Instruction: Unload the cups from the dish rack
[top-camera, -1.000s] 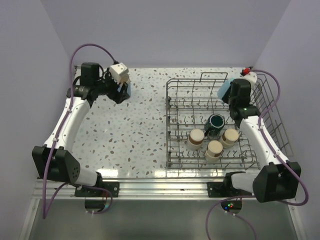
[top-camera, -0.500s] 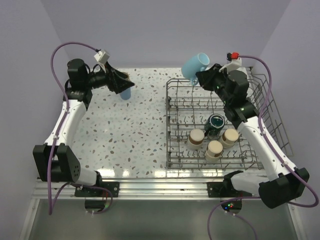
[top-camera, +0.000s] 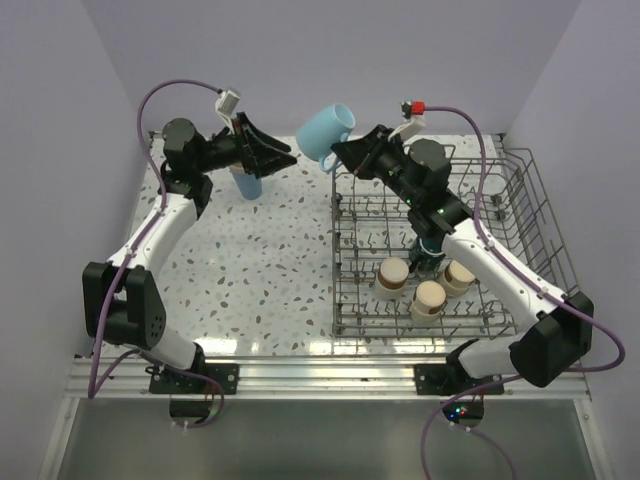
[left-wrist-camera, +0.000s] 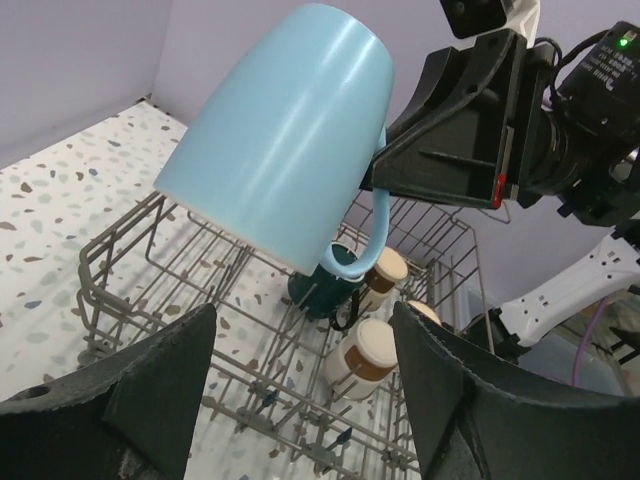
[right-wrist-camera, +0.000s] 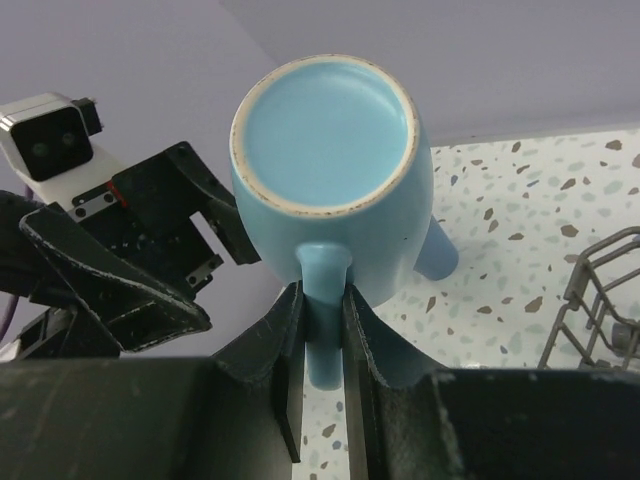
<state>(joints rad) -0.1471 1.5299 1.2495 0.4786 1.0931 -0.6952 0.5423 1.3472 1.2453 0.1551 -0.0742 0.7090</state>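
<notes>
The left gripper next needs to grab the light blue mug by its rim (top-camera: 308, 150) to take it over, while its handle (top-camera: 327, 164) sits in the right gripper.
My right gripper (right-wrist-camera: 322, 300) is shut on the handle of the light blue mug (right-wrist-camera: 330, 150) and holds it in the air, base towards the wrist camera. In the top view the mug (top-camera: 325, 128) hangs past the left end of the dish rack (top-camera: 430, 335). My left gripper (left-wrist-camera: 300, 320) stands open just below and left of the mug (left-wrist-camera: 280, 140), its jaws facing it with nothing between them. A light blue tumbler (top-camera: 247, 183) stands on the table under the left gripper (top-camera: 282, 155). In the rack sit a dark teal mug (top-camera: 430, 247) and three beige-and-brown cups (top-camera: 392, 275).
The rack fills the right half of the speckled table (top-camera: 250, 270), with raised wire sides (top-camera: 545, 220) on its right. Purple walls close in at the back and sides. Cables loop above both arms.
My right arm has lifted the light blue mug from the rack's back right and carried it up and left. My left gripper has left the tumbler standing on the table and swung right towards the mug.
</notes>
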